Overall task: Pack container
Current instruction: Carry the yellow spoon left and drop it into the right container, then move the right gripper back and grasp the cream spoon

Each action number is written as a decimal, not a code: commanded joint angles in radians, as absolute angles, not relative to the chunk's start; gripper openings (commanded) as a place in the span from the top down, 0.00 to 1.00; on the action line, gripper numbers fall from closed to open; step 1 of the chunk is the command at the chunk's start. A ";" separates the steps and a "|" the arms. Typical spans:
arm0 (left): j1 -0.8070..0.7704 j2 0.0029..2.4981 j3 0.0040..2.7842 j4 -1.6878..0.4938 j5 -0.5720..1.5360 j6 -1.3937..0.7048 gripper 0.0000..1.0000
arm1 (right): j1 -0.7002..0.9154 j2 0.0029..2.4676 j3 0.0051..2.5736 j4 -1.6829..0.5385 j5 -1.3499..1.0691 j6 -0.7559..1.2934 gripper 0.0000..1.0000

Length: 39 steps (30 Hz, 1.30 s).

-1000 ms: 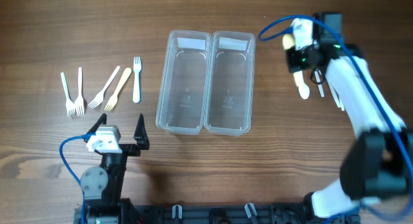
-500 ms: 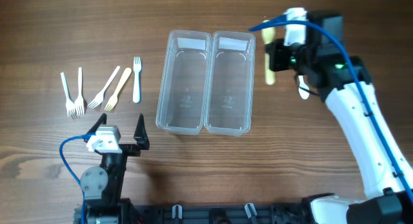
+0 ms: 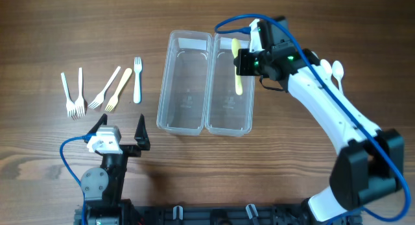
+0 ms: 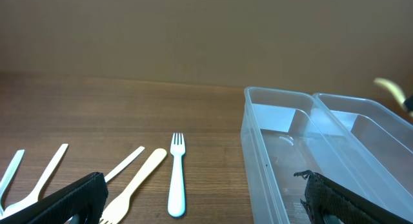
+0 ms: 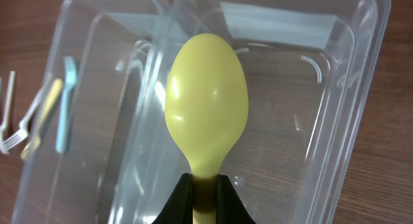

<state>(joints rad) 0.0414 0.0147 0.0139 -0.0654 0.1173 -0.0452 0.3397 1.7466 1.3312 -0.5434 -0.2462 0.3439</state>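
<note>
My right gripper releases the yellow spoon now, since the spoon's bowl and handle end both hover over the container's bottom, within the container's rim.
Two clear plastic containers stand side by side mid-table, the left one [image 3: 187,89] and the right one [image 3: 224,105]. My right gripper [image 3: 246,61] is shut on the handle of a yellow spoon [image 3: 238,72] and holds it over the far half of the right container. From the right wrist the spoon's bowl [image 5: 206,104] points away from the gripper [image 5: 205,192], above the container floor [image 5: 290,140]. My left gripper [image 3: 120,129] rests open near the front edge, nothing between its fingers [image 4: 64,201].
Several forks lie left of the containers: white ones [image 3: 72,95], a cream one [image 3: 118,89] and a pale blue one [image 3: 137,79], which also shows from the left wrist [image 4: 175,175]. A white spoon [image 3: 337,69] lies at the far right beside my right arm.
My right arm has swung left from the table's right side, carrying the yellow spoon to above the right container. The left arm has stayed still.
</note>
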 commanded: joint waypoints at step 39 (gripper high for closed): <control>0.042 0.010 0.006 -0.064 0.112 -0.030 0.00 | -0.004 1.602 1.326 -0.734 0.036 -0.210 0.22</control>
<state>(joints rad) 0.0414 0.0147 0.0139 -0.0658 0.1173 -0.0452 0.0036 1.5158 1.3312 -0.7536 0.0460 -0.1665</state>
